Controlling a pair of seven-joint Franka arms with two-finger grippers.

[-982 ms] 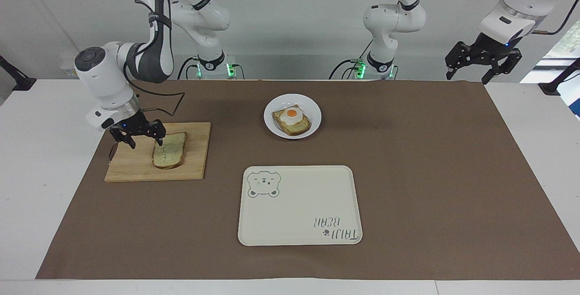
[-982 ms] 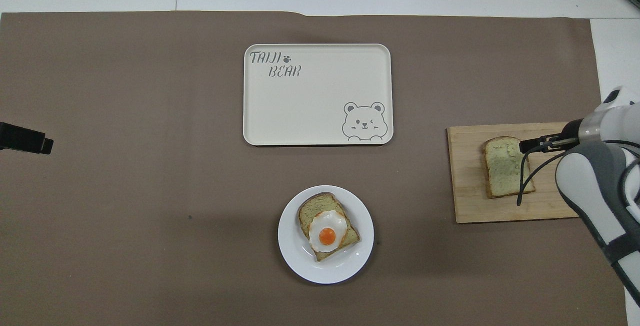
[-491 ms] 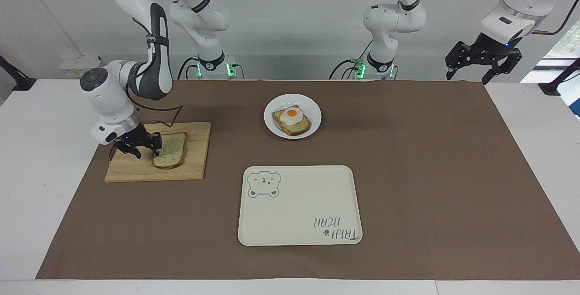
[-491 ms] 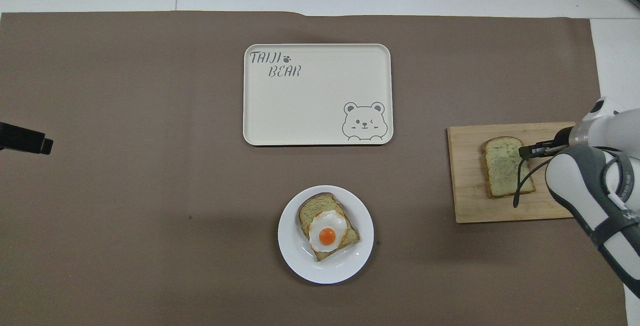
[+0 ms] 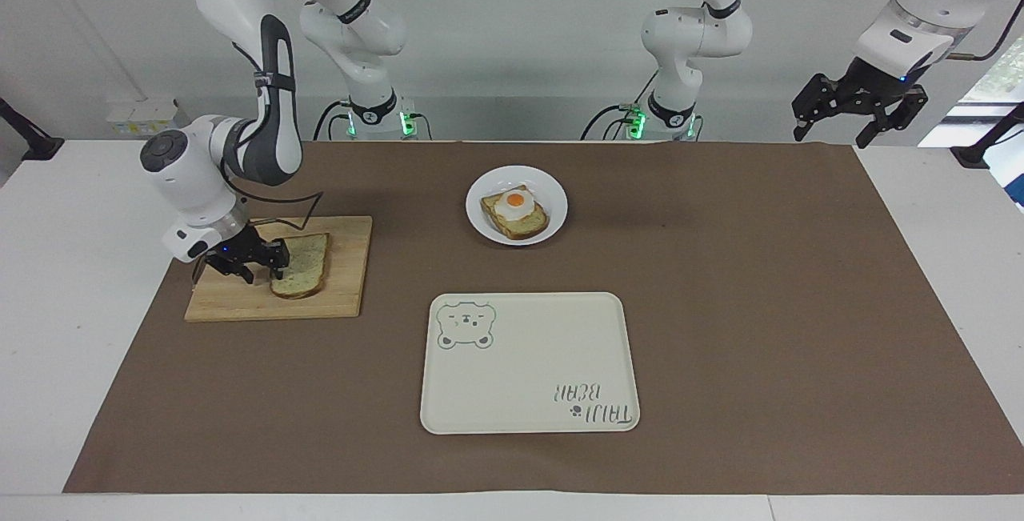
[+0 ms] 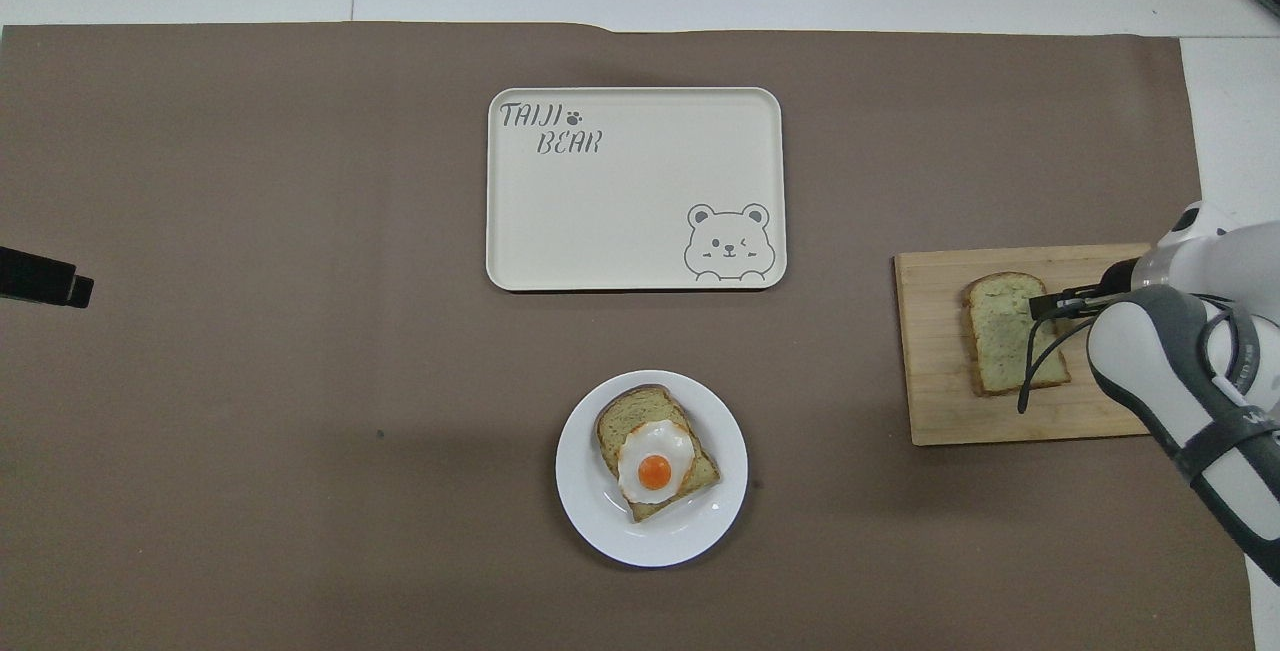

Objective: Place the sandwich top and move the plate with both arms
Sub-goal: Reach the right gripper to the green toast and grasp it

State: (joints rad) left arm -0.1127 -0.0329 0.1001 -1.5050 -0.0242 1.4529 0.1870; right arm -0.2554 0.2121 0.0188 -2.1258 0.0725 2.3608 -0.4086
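I will next grab the sandwich top by its crust edge (image 6: 1058, 345) with my right gripper, so that it can go on top of the fried egg (image 6: 655, 464) on the plate.
The sandwich top (image 5: 306, 265) lies flat on a wooden cutting board (image 5: 346, 281) toward the right arm's end of the table; it also shows in the overhead view (image 6: 998, 331). My right gripper (image 5: 252, 267) is open and low over the board, one finger at the slice's edge, and its tip shows in the overhead view (image 6: 1058, 304). The white plate (image 5: 554, 190) sits mid-table, nearer to the robots than the tray, and holds a toast slice with a fried egg (image 5: 516, 213); the plate also shows in the overhead view (image 6: 590, 513). My left gripper (image 5: 861, 114) waits, open and raised, over the left arm's end of the table.
A cream tray with a bear drawing (image 5: 528, 361) lies farther from the robots than the plate, and shows in the overhead view (image 6: 620, 221). A brown mat (image 5: 760, 305) covers the table. The cutting board also shows in the overhead view (image 6: 935, 391).
My right gripper has come lower and closer in on the bread slice's edge over the board. My left gripper has shifted slightly. The bread, plate and tray have not moved.
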